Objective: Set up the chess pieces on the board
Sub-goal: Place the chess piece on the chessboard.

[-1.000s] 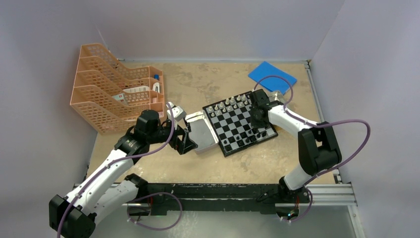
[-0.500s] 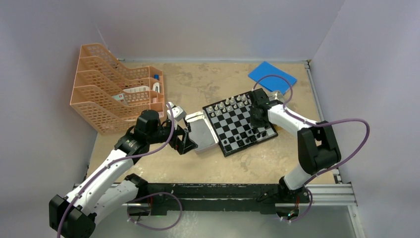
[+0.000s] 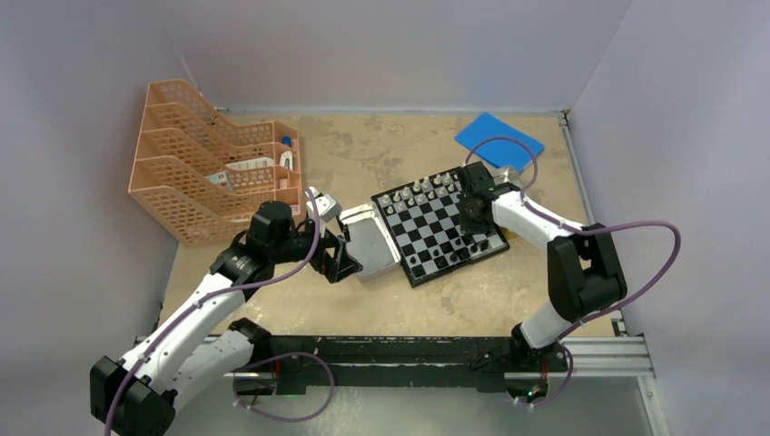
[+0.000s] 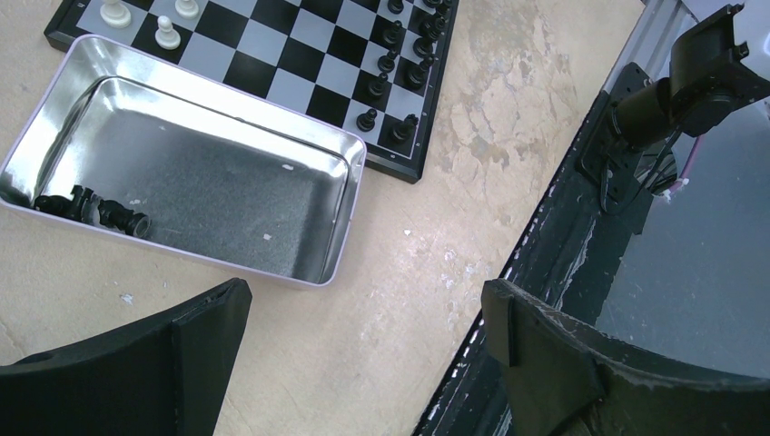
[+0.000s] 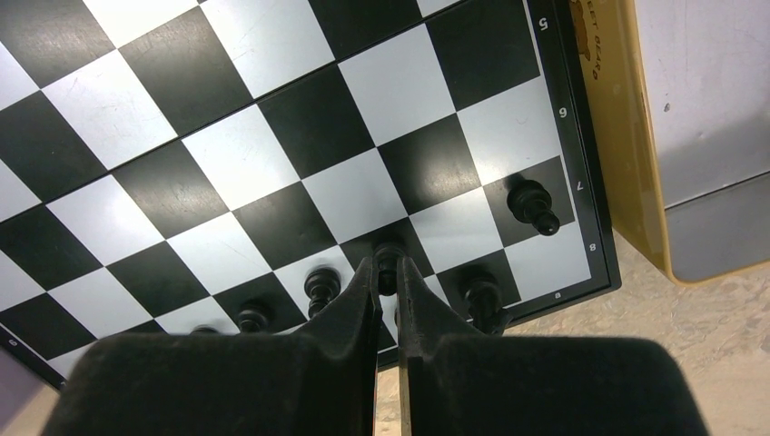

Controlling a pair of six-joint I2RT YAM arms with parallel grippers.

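Observation:
My right gripper should release the small black piece, since its base is within the free dark square and it would stand upright there if I opened now.
The board (image 3: 434, 229) lies mid-table, turned at an angle. White chess pieces (image 3: 422, 187) line its far side and black ones (image 4: 399, 64) its near side. My right gripper (image 5: 389, 268) is shut on a small black piece (image 5: 389, 255), held upright just over a dark square near the board's right corner, among other black pieces (image 5: 531, 204). In the top view this gripper (image 3: 471, 221) hangs over the board's right edge. My left gripper (image 4: 363, 300) stands wide open over bare table, just left of a silver tin (image 4: 350, 182) with a few black pieces (image 4: 100, 211) lying in it.
An orange mesh file rack (image 3: 213, 173) stands at the back left and a blue pad (image 3: 499, 136) lies at the back right. The tin (image 3: 372, 245) touches the board's left side. A black rail (image 3: 390, 350) runs along the table's near edge.

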